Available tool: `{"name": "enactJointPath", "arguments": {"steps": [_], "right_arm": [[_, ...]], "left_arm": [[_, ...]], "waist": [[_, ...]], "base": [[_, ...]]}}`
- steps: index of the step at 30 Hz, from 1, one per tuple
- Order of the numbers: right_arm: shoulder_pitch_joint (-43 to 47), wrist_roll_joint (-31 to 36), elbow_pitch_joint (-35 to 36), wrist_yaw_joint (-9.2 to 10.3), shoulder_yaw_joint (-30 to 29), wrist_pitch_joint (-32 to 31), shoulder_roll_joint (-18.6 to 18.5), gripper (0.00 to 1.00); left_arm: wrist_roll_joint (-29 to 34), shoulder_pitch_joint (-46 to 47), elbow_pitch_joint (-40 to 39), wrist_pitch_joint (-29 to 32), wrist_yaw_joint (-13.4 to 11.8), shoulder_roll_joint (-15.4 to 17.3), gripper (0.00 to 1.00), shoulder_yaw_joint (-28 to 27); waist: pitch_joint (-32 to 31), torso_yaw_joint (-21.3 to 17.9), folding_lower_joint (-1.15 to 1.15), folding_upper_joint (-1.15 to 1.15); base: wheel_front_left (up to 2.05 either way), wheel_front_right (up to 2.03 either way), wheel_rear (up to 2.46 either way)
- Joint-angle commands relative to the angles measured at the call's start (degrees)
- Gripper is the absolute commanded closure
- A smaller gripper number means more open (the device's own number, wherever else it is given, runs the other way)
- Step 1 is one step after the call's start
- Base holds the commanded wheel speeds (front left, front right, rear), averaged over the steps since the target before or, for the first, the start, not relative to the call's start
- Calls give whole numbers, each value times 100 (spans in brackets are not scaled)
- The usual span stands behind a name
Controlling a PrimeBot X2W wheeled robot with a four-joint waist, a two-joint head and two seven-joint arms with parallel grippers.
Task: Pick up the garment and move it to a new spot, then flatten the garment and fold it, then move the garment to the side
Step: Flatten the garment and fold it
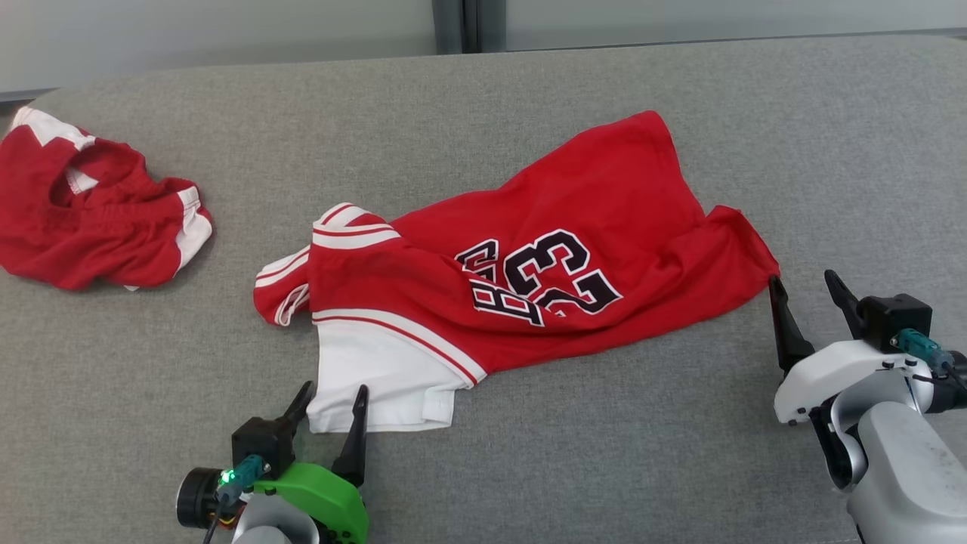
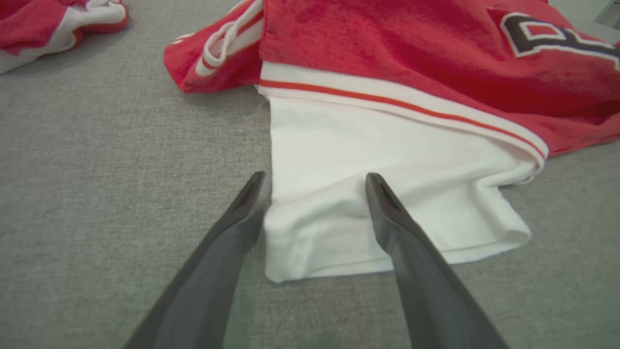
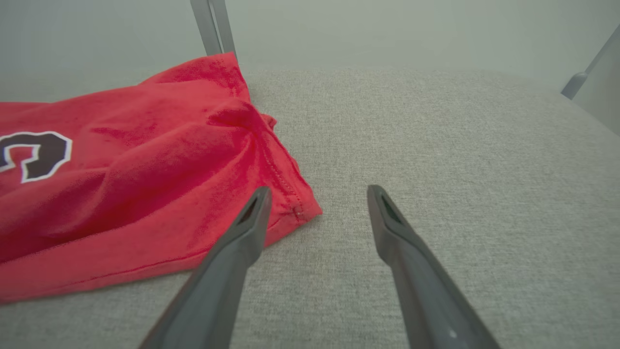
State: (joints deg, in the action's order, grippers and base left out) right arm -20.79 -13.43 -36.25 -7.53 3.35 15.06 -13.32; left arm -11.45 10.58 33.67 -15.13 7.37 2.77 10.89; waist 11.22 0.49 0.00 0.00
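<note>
I will next grab the jersey by its red hem corner with my right gripper, to help lift the crumpled jersey and spread it out flat.
A red jersey garment with black "23" lettering and white striped trim lies crumpled across the middle of the grey surface. Its white sleeve points toward me. My left gripper is open, its fingers straddling the near edge of that white sleeve; the left wrist view shows the left gripper low over the cloth with nothing pinched. My right gripper is open beside the garment's right corner. In the right wrist view the right gripper has one finger over the red hem and the other over bare surface.
A second red and white garment lies bunched at the far left, its edge seen as red and white cloth in the left wrist view. The grey padded surface spreads wide on the near side and right. A pale wall with a metal post stands behind.
</note>
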Motion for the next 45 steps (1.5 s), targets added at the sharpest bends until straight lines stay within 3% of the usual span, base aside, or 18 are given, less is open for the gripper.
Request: {"name": "enactJointPath", "arguments": {"steps": [1,9,15,16,17,18,19,27,35,40,45], "right_arm": [[-149,-25,-129,8,21,16,-6,0],[-566,-114,-663,8,36,16,19,0],[-661,-196,-928,8,93,16,4,0],[-672,-229,-1001,8,120,16,19,0],[-690,-248,-1055,8,146,16,23,17],[-724,-264,-1099,8,169,16,15,55],[-745,-293,-1142,8,186,16,25,100],[-612,-468,-936,8,300,16,-19,100],[-306,-677,110,8,370,16,-199,100],[-698,-859,530,8,616,16,-331,100],[-1834,-1136,399,8,1113,-40,-502,100]], "left_arm": [[-75,126,73,-2,15,23,0,-35],[-288,56,208,10,15,23,0,-23],[-549,63,263,14,17,9,0,463],[-554,105,293,24,18,10,24,536],[-600,141,307,24,18,7,65,589],[-638,182,295,24,18,5,95,630],[-658,209,287,24,18,6,100,661],[-659,231,-94,3,16,18,100,697],[-672,390,-1059,-1,17,118,100,530],[-816,1105,-1294,0,17,491,100,802],[-1264,2677,-1245,377,17,1018,100,1179]], "waist": [[135,15,0,0],[313,49,0,0],[336,163,0,0],[337,177,0,0],[338,185,0,0],[340,193,0,0],[337,197,0,0],[177,187,0,0],[-171,122,0,0],[-193,40,0,0],[177,-86,0,0]], "base": [[0,0,0],[0,0,0],[0,0,0],[0,0,0],[0,0,0],[0,0,0],[0,0,0],[0,0,0],[0,0,0],[0,0,0],[0,0,0]]}}
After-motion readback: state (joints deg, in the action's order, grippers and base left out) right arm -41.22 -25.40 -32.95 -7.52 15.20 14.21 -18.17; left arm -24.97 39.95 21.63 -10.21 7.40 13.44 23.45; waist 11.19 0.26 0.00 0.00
